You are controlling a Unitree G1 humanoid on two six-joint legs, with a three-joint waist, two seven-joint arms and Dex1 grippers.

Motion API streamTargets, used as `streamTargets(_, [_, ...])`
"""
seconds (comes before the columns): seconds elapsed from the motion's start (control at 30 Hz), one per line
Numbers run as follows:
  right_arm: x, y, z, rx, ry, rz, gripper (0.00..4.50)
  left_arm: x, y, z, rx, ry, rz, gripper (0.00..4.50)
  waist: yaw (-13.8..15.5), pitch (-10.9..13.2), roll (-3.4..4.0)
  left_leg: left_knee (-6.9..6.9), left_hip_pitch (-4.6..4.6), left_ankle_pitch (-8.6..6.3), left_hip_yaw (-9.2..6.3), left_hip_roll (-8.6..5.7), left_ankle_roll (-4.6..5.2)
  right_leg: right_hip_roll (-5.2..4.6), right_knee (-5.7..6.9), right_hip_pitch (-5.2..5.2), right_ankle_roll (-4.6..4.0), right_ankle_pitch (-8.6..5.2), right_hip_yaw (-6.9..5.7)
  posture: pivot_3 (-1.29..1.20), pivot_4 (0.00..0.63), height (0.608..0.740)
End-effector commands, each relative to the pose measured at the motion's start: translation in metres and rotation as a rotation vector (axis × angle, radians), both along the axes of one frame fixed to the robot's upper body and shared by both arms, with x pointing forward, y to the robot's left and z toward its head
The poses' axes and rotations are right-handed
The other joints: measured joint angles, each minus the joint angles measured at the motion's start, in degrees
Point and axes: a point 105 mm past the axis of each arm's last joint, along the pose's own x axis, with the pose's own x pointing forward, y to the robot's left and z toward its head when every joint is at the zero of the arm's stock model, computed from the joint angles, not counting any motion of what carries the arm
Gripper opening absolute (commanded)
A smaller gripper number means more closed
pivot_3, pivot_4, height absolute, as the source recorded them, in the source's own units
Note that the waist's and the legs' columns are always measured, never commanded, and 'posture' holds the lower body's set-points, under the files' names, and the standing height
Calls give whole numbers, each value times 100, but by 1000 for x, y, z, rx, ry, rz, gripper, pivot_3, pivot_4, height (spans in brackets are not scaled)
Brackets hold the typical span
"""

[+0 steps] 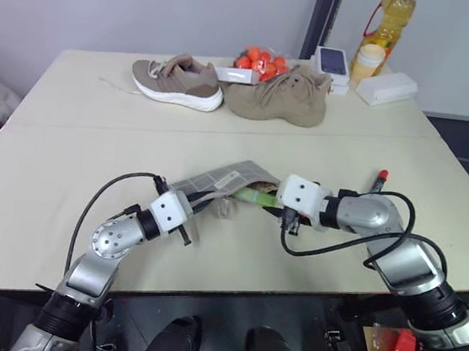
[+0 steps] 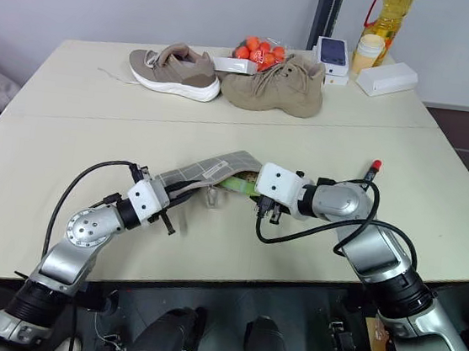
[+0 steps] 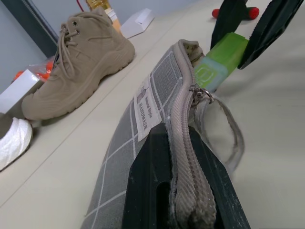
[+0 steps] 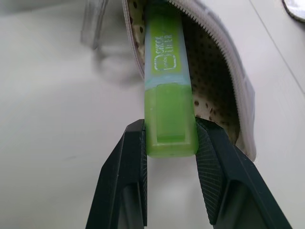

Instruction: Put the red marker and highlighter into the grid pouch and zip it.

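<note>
The robot's right gripper should open now: in the right wrist view the highlighter's front end is between the sides of the pouch's dotted lining, so the highlighter would stay inside.
The grid pouch lies mid-table, its open end raised off the surface. My left gripper is shut on the pouch's zipper edge near the white label. Its zipper pull with a loop hangs beside the open mouth. The light green highlighter points into that mouth, its front end between the dotted lining walls. My right gripper is shut on the highlighter's rear end. The red marker lies on the table beyond my right arm, untouched.
Two tan shoes stand at the far side, with a bag of orange balls behind them. A white box, a small device and an oil bottle sit at the far right corner.
</note>
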Motion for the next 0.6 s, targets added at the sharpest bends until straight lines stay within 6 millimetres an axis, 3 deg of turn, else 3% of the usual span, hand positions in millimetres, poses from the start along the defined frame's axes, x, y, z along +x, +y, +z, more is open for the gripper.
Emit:
streamTargets(0.03, [-2,11,11,18,-31,61,848,-6,-4,15,-5,-60,-26,0,0,1,-1,0,0,0,0,0,0,0,0,0,0,0,0,0,150,740])
streamTargets(0.27, [-1,11,18,59,-47,44,4292,-6,-4,14,-3,-53,-30,0,2,1,-2,0,0,0,0,0,0,0,-1,0,0,0,0,0,150,740])
streamTargets(0.3, [1,9,20,63,-58,31,4459,-6,-4,14,-4,-52,-29,0,3,1,-2,0,0,0,0,-1,0,0,-1,0,0,0,0,0,150,740])
streamTargets(0.6, [10,-26,34,150,-76,-135,4459,7,1,17,-88,-22,37,0,17,2,-4,1,0,0,0,-1,0,0,-1,2,0,0,0,0,150,740])
